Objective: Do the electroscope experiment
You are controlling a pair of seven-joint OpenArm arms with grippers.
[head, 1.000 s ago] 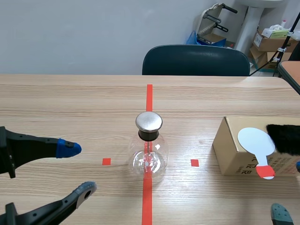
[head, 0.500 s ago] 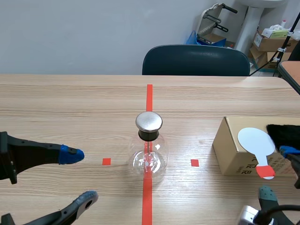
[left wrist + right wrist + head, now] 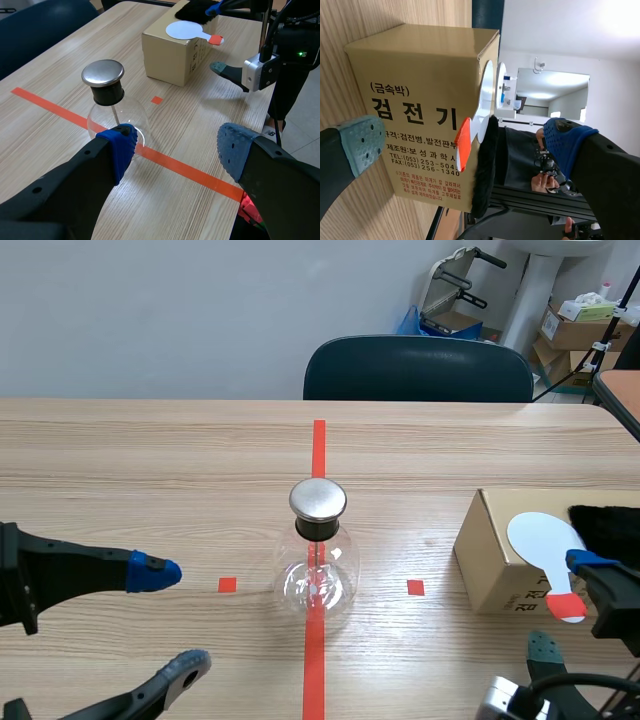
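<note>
My right gripper is going to grab the paddle by its red handle next, because it needs to keep the paddle's white disc free for the electroscope experiment.
The electroscope, a round glass flask with a metal cap, stands on the red centre tape; in the left wrist view the flask is ahead of my open left gripper, beside one finger. That left gripper is left of the flask, apart from it. A cardboard box at the right carries a white paddle with a red handle and a black fur cloth. My right gripper is open at the box's near end; in the right wrist view the paddle and fur lie ahead of the right gripper.
A dark blue chair stands at the table's far edge. Small red tape squares mark the table on both sides of the flask. Boxes and clutter sit beyond the table's far right corner.
My right gripper has come further into the scene view, moving in beside the box's near end under the paddle handle. The left gripper has shifted only slightly.
</note>
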